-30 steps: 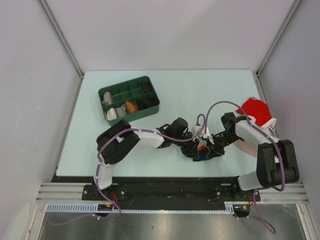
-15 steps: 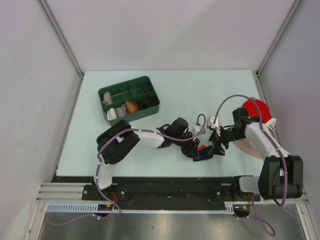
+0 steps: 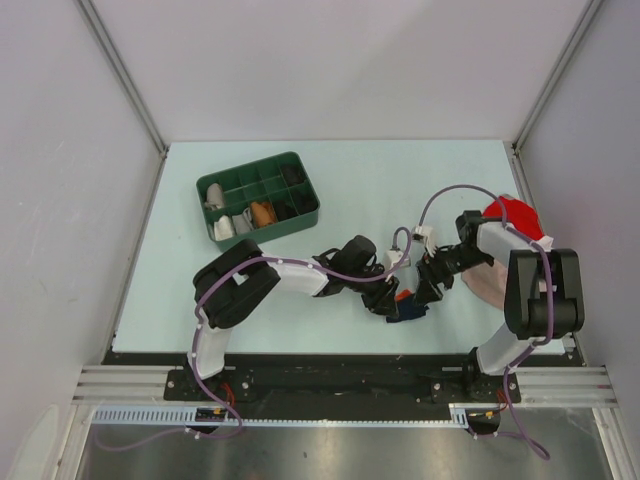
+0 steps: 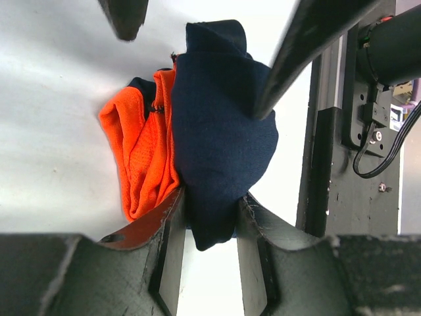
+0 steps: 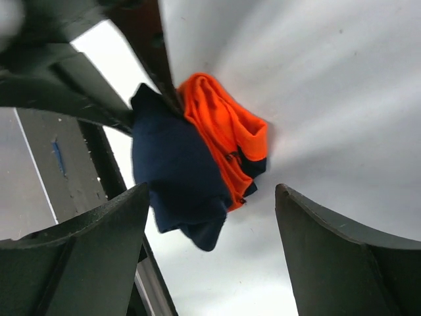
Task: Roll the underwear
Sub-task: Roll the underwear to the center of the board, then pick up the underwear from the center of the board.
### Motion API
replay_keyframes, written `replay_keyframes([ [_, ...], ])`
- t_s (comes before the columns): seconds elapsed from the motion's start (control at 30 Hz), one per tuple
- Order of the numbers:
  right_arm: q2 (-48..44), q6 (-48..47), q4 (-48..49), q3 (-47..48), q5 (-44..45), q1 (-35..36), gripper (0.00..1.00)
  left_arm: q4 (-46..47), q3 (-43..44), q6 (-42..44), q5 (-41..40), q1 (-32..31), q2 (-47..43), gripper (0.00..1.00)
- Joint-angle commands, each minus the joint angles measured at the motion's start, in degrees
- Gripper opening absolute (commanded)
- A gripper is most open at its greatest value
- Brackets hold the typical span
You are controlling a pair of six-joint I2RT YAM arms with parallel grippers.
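My right gripper should pinch the rolled underwear across its navy end, opposite my left gripper, so it stays rolled and its body is free for the tray.
The underwear [image 3: 407, 308] is a bunched roll of navy-blue fabric with orange folds, lying near the table's front edge. In the left wrist view the underwear [image 4: 220, 131] has its navy end between the fingers of my left gripper [image 4: 209, 227], which is starting to open. My left gripper [image 3: 389, 300] reaches it from the left in the top view. My right gripper [image 3: 430, 287] stands just right of the underwear. In the right wrist view my right gripper [image 5: 212, 197] is open, fingers wide on either side of the underwear [image 5: 181, 174] without touching it.
A green compartment tray [image 3: 303, 213] with small items stands at the back left. A red cloth [image 3: 515, 222] and a beige-pink cloth [image 3: 490, 287] lie at the right edge under the right arm. The black base rail [image 4: 335, 131] runs close in front of the underwear.
My right gripper has opened, let go of the underwear and drawn back a little to the right. The left gripper is starting to open but has not moved away.
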Motion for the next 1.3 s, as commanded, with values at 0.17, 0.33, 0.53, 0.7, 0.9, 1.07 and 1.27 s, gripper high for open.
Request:
replay_keyframes([
  [0.17,7.8,5.8,0.3,3.7,5.6,3.4,0.81,-1.1,-1.0,-0.7,-3.4,-0.1,2.2,0.39],
  [0.33,10.4,6.8,0.3,4.2,7.3,6.1,0.75,-1.1,-0.5,-0.8,-3.3,-0.1,2.2,0.39],
  [0.53,14.4,6.8,-1.1,5.8,8.1,8.6,0.56,-1.5,-0.4,-0.8,-3.4,-0.1,2.2,0.39],
  [0.7,15.6,4.9,-3.8,7.0,7.0,8.7,0.21,-1.7,-0.2,-0.8,-3.9,-0.1,2.1,0.41],
  [0.9,15.3,1.9,-6.8,7.8,3.6,8.3,0.0,-1.4,-1.3,-0.4,-8.2,-0.1,-2.2,0.55],
  [1.07,14.0,-0.5,-8.5,8.1,0.6,6.8,0.0,-0.4,-3.1,-0.3,-11.9,0.9,-7.9,0.62],
  [1.27,12.5,-4.9,-12.9,9.3,-4.0,4.1,0.0,0.3,-5.9,0.4,-14.0,2.7,-15.8,0.71],
])
